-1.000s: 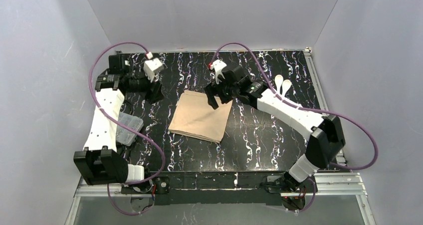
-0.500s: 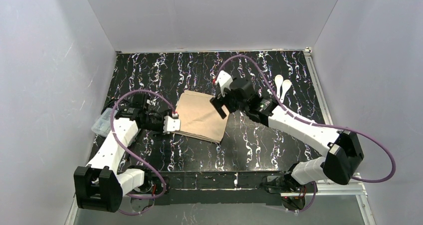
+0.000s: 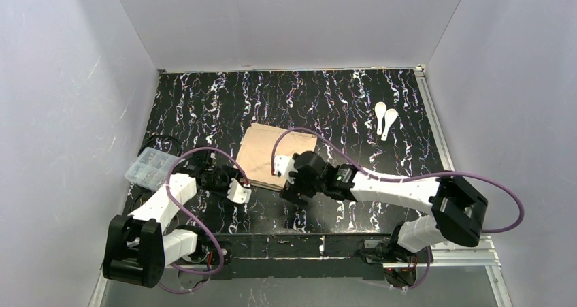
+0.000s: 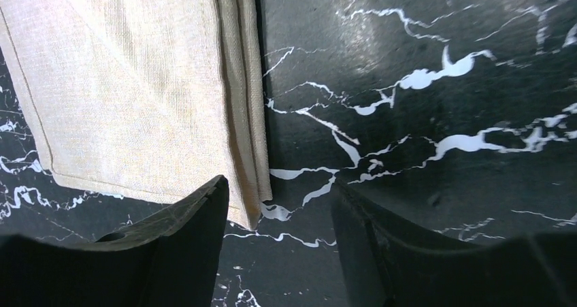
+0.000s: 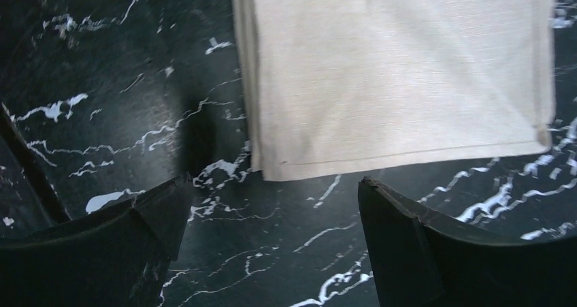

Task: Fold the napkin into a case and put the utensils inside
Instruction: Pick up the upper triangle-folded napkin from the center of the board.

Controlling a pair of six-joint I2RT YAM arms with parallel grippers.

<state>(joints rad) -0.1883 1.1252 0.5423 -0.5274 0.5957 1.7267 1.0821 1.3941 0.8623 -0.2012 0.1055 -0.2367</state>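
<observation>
My right gripper will next turn the napkin over for folding, so it will grab the napkin [image 3: 275, 150] by its layered near corner, opposite my left gripper's corner.
The beige-tan napkin [image 3: 275, 150] lies folded flat in several layers on the black marbled table. My left gripper [image 3: 243, 185] is low at its near-left corner and open. In the left wrist view the napkin [image 4: 136, 82] has its layered corner lying between the left gripper's [image 4: 279, 208] dark fingers [image 4: 177, 239], untouched. My right gripper [image 3: 288, 186] stands wide open at the near-right corner. In its wrist view the napkin [image 5: 394, 69] ends just beyond the right gripper [image 5: 272, 184]. The two white utensils [image 3: 385, 120] lie side by side at the far right.
A clear plastic compartment box [image 3: 150, 168] sits at the table's left edge beside the left arm. A purple cable [image 3: 286, 137] from the right arm loops over the napkin. Grey walls close in the table on three sides.
Both arms have dropped from the far side to the napkin's near edge, the left to its near-left corner, the right to its near-right corner. The left jaws have narrowed slightly.
</observation>
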